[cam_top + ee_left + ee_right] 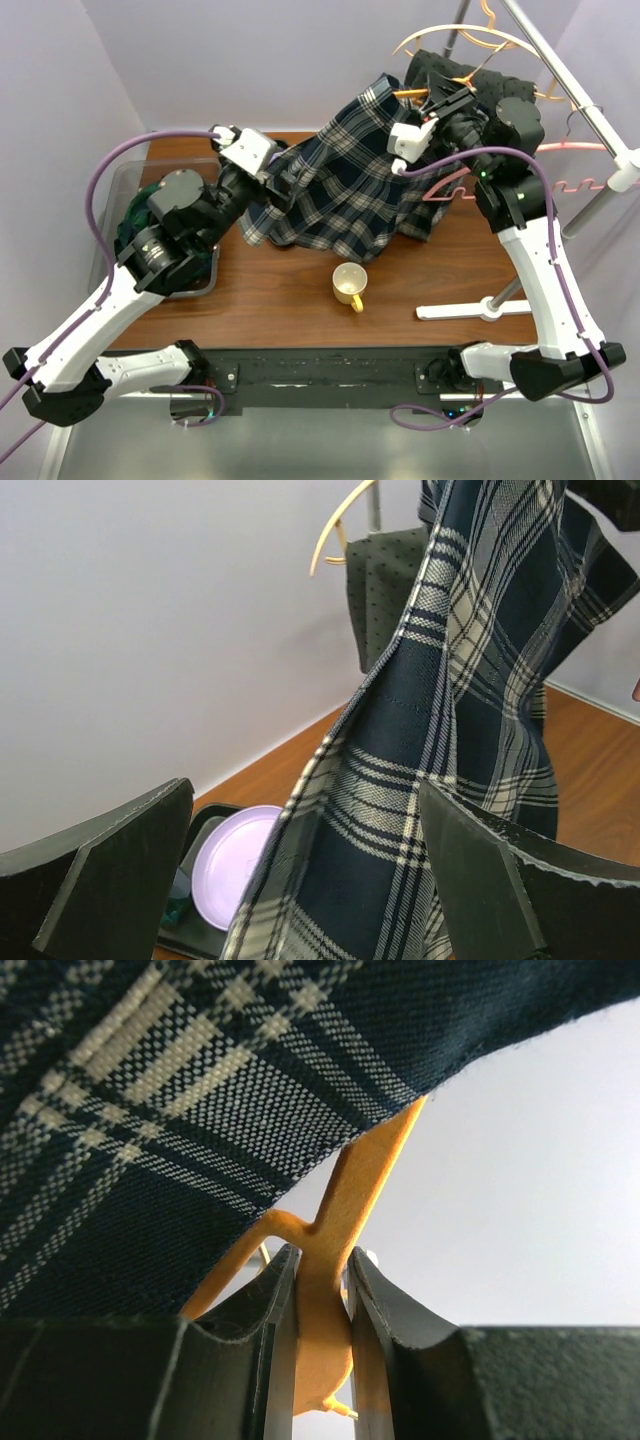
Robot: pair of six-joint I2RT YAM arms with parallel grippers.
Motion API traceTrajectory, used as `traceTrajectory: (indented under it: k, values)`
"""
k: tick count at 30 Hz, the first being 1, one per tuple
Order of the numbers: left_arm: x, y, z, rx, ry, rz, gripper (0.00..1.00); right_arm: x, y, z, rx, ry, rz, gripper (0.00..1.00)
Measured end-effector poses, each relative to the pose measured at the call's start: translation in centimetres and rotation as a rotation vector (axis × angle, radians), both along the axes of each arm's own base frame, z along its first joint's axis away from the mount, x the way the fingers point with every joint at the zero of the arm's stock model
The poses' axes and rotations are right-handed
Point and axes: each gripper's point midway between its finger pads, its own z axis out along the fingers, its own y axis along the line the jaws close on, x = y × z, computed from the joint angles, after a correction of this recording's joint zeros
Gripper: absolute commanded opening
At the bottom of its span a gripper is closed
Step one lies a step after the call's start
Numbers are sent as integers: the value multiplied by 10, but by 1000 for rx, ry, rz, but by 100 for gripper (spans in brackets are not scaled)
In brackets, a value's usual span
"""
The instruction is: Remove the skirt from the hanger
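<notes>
My left gripper grabs the plaid skirt's side edge [294, 174] next, to pull the skirt off the orange hanger [408, 94].
The navy and white plaid skirt [340, 180] hangs from an orange hanger [408, 94] at the back right, and its hem spreads onto the wooden table. My right gripper [438, 106] is shut on the hanger; in the right wrist view its jaws [318, 1255] pinch the orange hanger [350, 1200] just below the skirt's waistband [200, 1080]. My left gripper [276, 180] is at the skirt's left edge. In the left wrist view it [305, 792] is open, with the skirt [470, 680] hanging between its fingers, not clamped.
A yellow mug [349, 285] stands in front of the skirt. A metal clothes rack [575, 95] with a pink hanger [560, 185], other hangers and a dark dotted garment [385, 590] is at the back right; its base [470, 310] lies on the table. A dark tray [190, 285] holding a lilac plate [235, 865] is at the left.
</notes>
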Motion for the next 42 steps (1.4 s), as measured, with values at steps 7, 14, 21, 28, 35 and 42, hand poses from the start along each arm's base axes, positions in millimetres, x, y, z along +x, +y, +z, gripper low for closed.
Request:
traceTrajectory:
  k: [7,14,21,28,35,42]
  values:
    - [1,-15,-5,24,14,-57,100,-19,19,8,37,-2,91,0]
    - [-4,-27,4,22,9,-125,100,-30,24,12,52,-6,123,0]
    - [-16,-39,14,8,8,-218,100,-36,30,7,49,3,143,0]
    - [-22,-56,21,-25,17,-304,62,-36,33,2,46,17,153,0]
    - [-11,-70,2,-10,80,-309,0,-34,32,-4,77,48,142,0]
    - [-14,-48,12,-25,62,-235,0,-27,26,-1,132,56,88,0]
